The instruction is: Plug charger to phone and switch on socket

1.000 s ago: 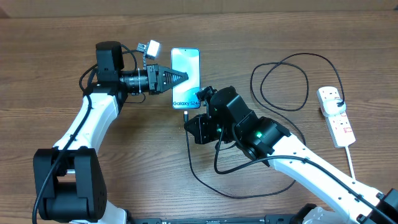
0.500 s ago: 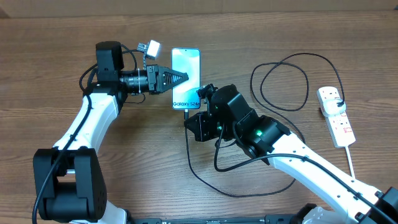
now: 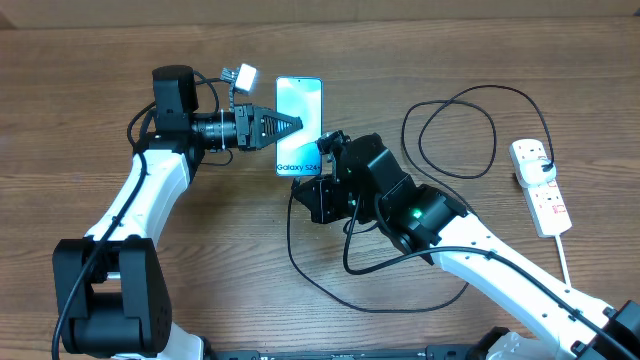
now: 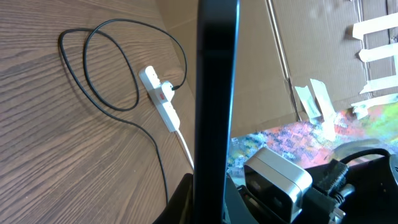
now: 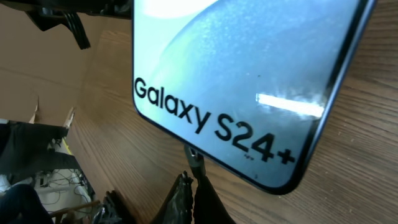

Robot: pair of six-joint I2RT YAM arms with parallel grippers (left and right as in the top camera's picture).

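Note:
The metal tip of the connector (image 5: 195, 157) shows outside the phone's lower edge, so if my right gripper opened now, the connector would drop onto the wood.
The phone (image 3: 300, 112) is held above the table, screen lit, its "Galaxy S24+" end nearest my right arm. My left gripper (image 3: 291, 125) is shut on its left side. In the left wrist view the phone (image 4: 216, 93) shows edge-on between the fingers (image 4: 209, 208). My right gripper (image 3: 306, 186) is shut on the charger's connector (image 5: 195, 157) between its fingers (image 5: 193, 190). The metal tip meets the phone's (image 5: 242, 74) lower edge; I cannot tell if it is inside the port. The black cable (image 3: 460, 130) loops right toward the socket (image 3: 540, 185).
The cable's slack (image 3: 300, 265) curves over the table below my right gripper and runs under the right arm. In the left wrist view the socket (image 4: 160, 99) and the cable loops (image 4: 112, 74) lie on the wood. Cardboard walls stand behind the table.
My right gripper has moved slightly toward the phone with the connector, keeping the tip at the phone's bottom edge. The cable slack has swung left. The left arm and the phone have not moved.

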